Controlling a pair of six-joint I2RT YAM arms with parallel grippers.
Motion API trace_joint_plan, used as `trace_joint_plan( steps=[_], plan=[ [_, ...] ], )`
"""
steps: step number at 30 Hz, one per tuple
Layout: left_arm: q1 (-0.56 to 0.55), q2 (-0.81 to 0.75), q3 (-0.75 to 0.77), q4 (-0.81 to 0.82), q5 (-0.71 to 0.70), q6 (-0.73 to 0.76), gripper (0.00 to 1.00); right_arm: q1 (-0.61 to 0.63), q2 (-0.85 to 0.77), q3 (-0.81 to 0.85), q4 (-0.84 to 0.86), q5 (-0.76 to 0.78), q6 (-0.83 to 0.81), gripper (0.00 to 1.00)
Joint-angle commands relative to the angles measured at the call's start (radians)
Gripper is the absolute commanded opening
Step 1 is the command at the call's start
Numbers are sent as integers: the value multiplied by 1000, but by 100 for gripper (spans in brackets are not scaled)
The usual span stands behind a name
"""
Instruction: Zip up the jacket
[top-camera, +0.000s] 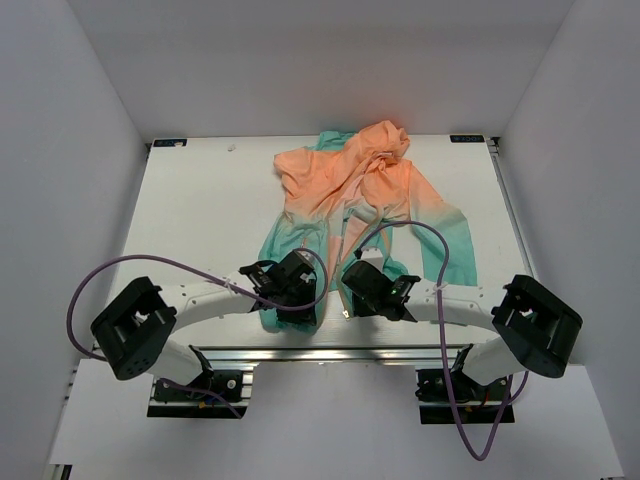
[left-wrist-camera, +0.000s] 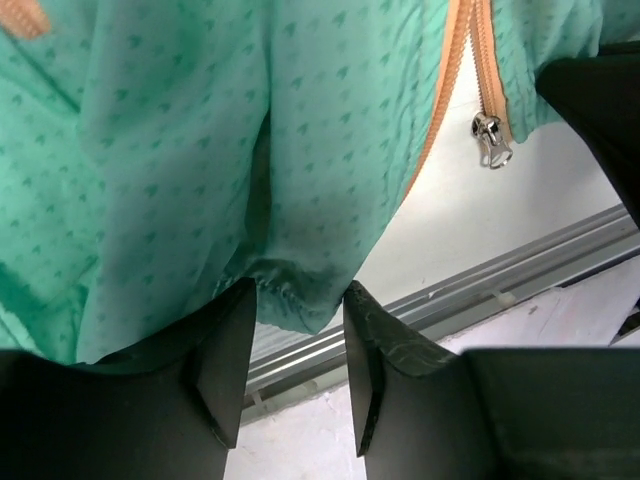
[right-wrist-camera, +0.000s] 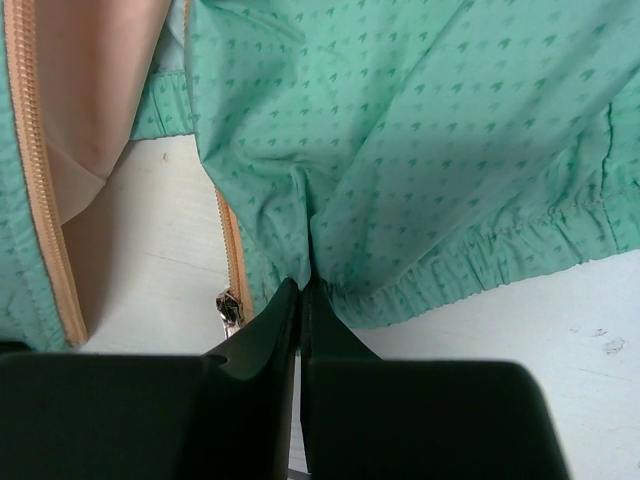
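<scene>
My left gripper grips the teal hem (left-wrist-camera: 306, 299) beside the orange zipper tape next, which leaves the tape end free to enter the slider (left-wrist-camera: 490, 140).
The jacket (top-camera: 350, 190) lies flat on the table, orange hood far, teal hem near the arm bases. Its front is unzipped at the bottom. My left gripper (top-camera: 298, 300) is at the hem of the left front panel. In the left wrist view it (left-wrist-camera: 297, 305) is open, with the teal hem (left-wrist-camera: 290, 295) hanging between the fingertips. The orange zipper tape (left-wrist-camera: 488, 60) and metal slider (left-wrist-camera: 490, 140) are to its upper right. My right gripper (top-camera: 358, 300) is shut on the right panel's teal hem (right-wrist-camera: 302, 285). A metal slider (right-wrist-camera: 231, 308) sits just left of it.
An aluminium rail (left-wrist-camera: 480, 290) runs along the table's near edge, just under the hem. Purple cables (top-camera: 420, 230) arc over the jacket's lower part. White walls (top-camera: 80, 130) enclose the table on three sides.
</scene>
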Motion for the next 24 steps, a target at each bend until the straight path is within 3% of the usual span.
trace_joint_plan(
  steps=[1, 5, 10, 13, 15, 18, 24],
  plan=[
    [2, 8, 41, -3, 9, 12, 50, 6, -12, -19, -15, -18, 6, 0],
    [1, 29, 43, -2, 23, 18, 53, 6, -20, -28, -19, -16, 16, 0],
    [-2, 44, 29, -6, 42, 55, 77, 6, -17, -29, -15, -18, 18, 0],
    [-1, 46, 14, 23, 84, 82, 82, 6, -11, -31, -17, -18, 24, 0],
    [-2, 49, 9, 23, 81, 87, 78, 6, -9, -31, -22, -15, 29, 0],
    [-10, 64, 1, 7, 26, 86, 61, 6, -17, -37, -23, -10, 35, 0],
    [-31, 127, -9, 4, 7, 92, 58, 6, -15, -42, -29, 13, 53, 0]
  ],
)
